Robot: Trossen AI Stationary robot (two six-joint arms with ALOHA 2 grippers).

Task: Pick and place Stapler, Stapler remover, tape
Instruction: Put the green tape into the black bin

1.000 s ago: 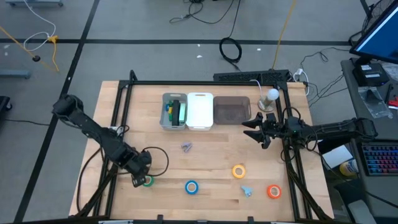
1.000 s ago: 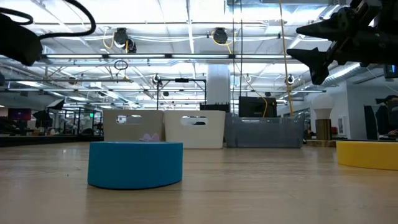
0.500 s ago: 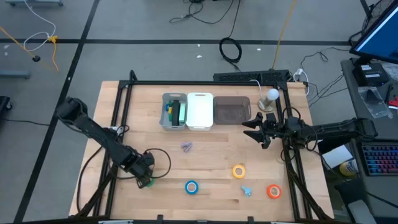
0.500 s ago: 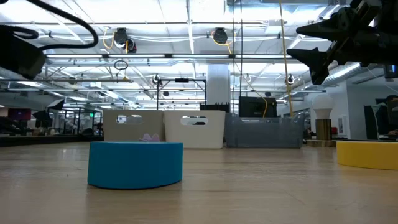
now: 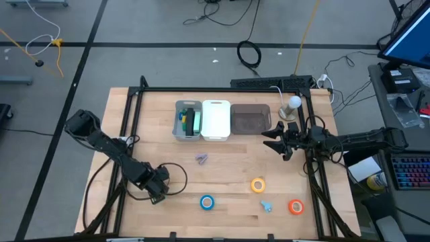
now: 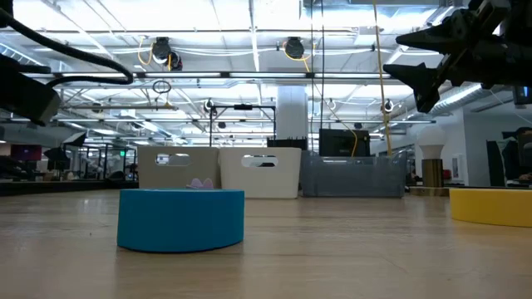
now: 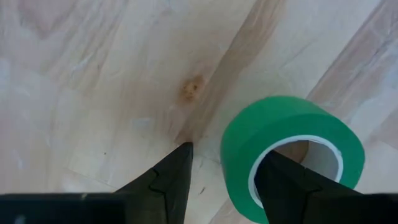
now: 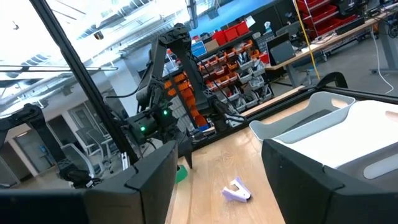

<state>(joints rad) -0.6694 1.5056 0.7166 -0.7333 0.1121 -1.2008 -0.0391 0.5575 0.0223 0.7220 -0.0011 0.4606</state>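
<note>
One finger is in the green roll's pale hole and one outside the green roll's side, so my left gripper closes on the roll now.
My left gripper is open and low over the near left of the table, covering the green tape roll in the high view. In the left wrist view the green roll lies flat on the wood, one finger over its pale hole, the other outside its wall. The blue, yellow and orange rolls lie flat along the near side. A small purple tool and a pale blue one lie on the table. My right gripper waits open, raised, near the dark bin. My left gripper comes at the green roll from above, pointing down, with the roll's wall between its two open fingers. Whether either finger touches the roll I cannot tell. The roll lies flat on the table.
Three bins stand in a row at the far side: a grey one holding green and blue items, a white one, a dark one. A white-topped stand is at the far right. Black frame rails border the table.
My left gripper has moved down and toward the near edge, over the green roll, which showed beside it in the high view before and is now covered by it. The right arm and the other things have kept still.
</note>
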